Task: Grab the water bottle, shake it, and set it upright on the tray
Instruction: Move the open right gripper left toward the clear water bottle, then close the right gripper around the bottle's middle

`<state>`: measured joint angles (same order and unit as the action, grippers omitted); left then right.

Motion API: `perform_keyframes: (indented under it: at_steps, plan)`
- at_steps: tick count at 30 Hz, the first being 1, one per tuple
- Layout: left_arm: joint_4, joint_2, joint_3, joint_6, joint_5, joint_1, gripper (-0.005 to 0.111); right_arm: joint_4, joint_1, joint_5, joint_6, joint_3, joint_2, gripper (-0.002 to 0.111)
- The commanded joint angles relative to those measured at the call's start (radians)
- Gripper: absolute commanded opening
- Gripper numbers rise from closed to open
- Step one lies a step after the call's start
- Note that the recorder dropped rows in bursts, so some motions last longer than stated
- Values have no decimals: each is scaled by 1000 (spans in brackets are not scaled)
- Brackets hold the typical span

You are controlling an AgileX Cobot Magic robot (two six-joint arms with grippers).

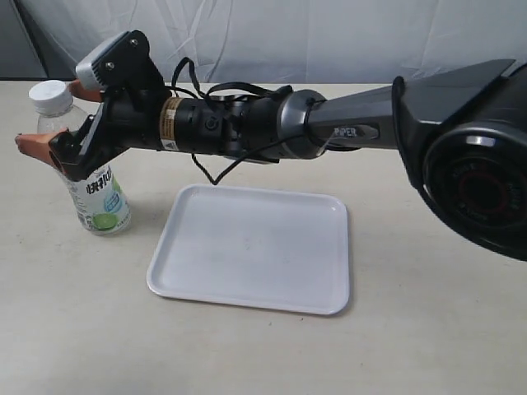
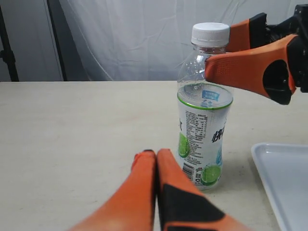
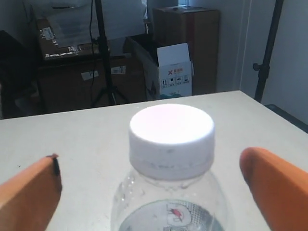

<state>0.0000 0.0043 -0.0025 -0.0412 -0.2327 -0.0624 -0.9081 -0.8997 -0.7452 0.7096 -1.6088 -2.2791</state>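
Note:
I will next grab the bottle by its labeled body with my right gripper, so that I can shake the water bottle (image 1: pixel 97 194) and stand it on the tray.
The water bottle (image 1: pixel 97 194) stands upright on the table just left of the white tray (image 1: pixel 255 247), its white cap (image 3: pixel 171 135) on. My right gripper (image 1: pixel 58 118) reaches across from the right and is open, one orange finger on each side of the bottle's shoulder below the cap. In the right wrist view the right gripper (image 3: pixel 154 185) has both fingertips (image 3: pixel 267 178) apart from the plastic. My left gripper (image 2: pixel 156 157) is held above the table, shut and empty, a little short of the bottle (image 2: pixel 202 130). It does not show in the exterior view.
The tray's corner (image 2: pixel 284 168) lies beside the bottle. The right arm (image 1: pixel 346 123) stretches over the table behind the tray. A white curtain hangs behind. Cardboard boxes (image 3: pixel 175 72) and stands lie beyond the table's far edge.

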Motion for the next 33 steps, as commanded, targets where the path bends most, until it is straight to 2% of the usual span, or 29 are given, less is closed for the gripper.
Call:
perform_keyframes:
  at_steps: [1,15,25,33]
  plan:
    - [0,-4,3,-2,1,1,0,28,1,-7,-2,-13,-19,104]
    - [0,-4,3,-2,1,1,0,54,-4,-20,-2,-55,-127,104]
    - [0,-4,3,-2,1,1,0,56,-44,115,-4,-131,-172,104]
    - [0,-4,3,-2,1,1,0,71,-50,126,-4,-131,-172,104]
